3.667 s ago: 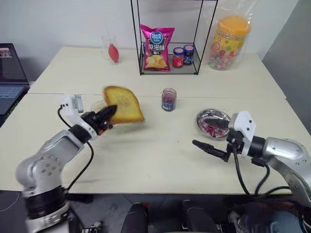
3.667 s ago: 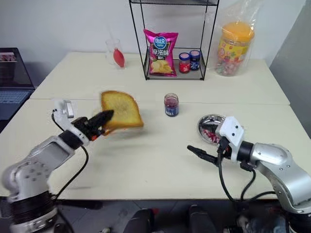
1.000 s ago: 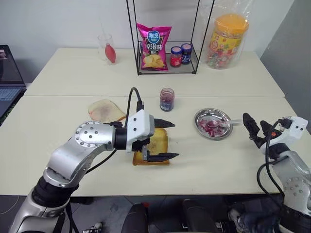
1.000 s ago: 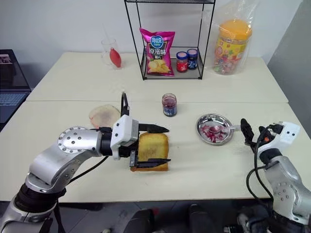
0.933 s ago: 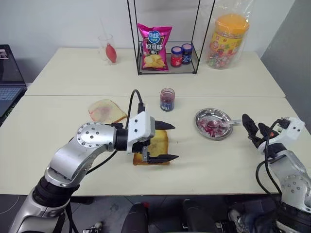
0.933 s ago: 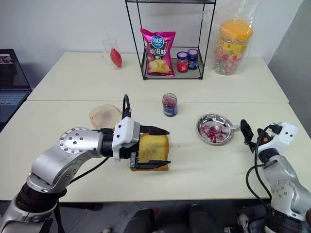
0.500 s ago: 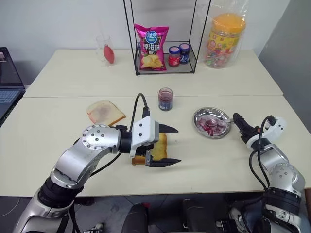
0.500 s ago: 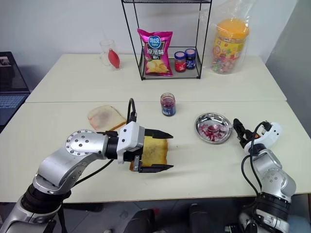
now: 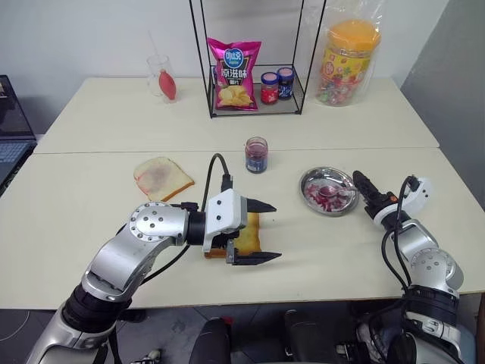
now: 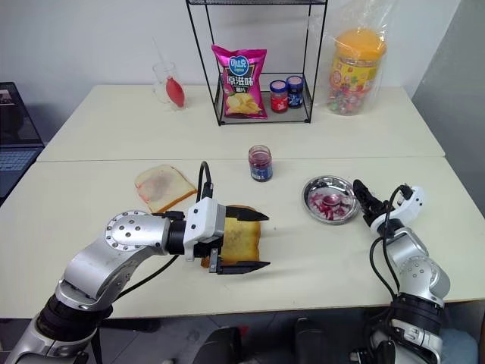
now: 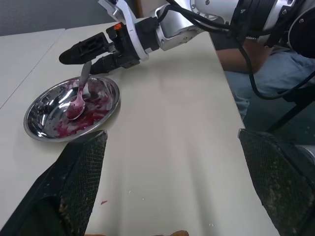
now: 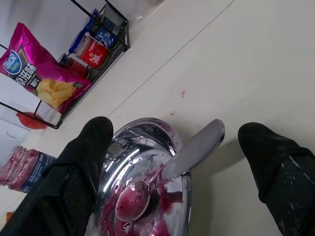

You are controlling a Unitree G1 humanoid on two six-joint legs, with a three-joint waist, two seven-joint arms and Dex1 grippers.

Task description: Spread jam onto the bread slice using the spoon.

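Observation:
My right gripper closes on the spoon now, since past the dish's rim the fingers are level with the handle on either side.
The golden bread slice lies flat on the table near its front edge. My left gripper is open, one finger on each side of the slice. A small jar of dark jam stands behind it. More jam is smeared in the round metal dish to the right. The spoon rests in that dish with its bowl in the jam and its handle over the rim. My right gripper is open at the dish's right rim, and the handle's end points into the gap between its fingers without touching them.
A paler slice with a pink smear lies to the left. At the back are a wire shelf with a chips bag and two small jars, a candy jar and a glass. A laptop sits at the far left.
My right gripper has moved in from just right of the dish to its rim and rolled, now facing the spoon handle. The left gripper has stayed open around the toast.

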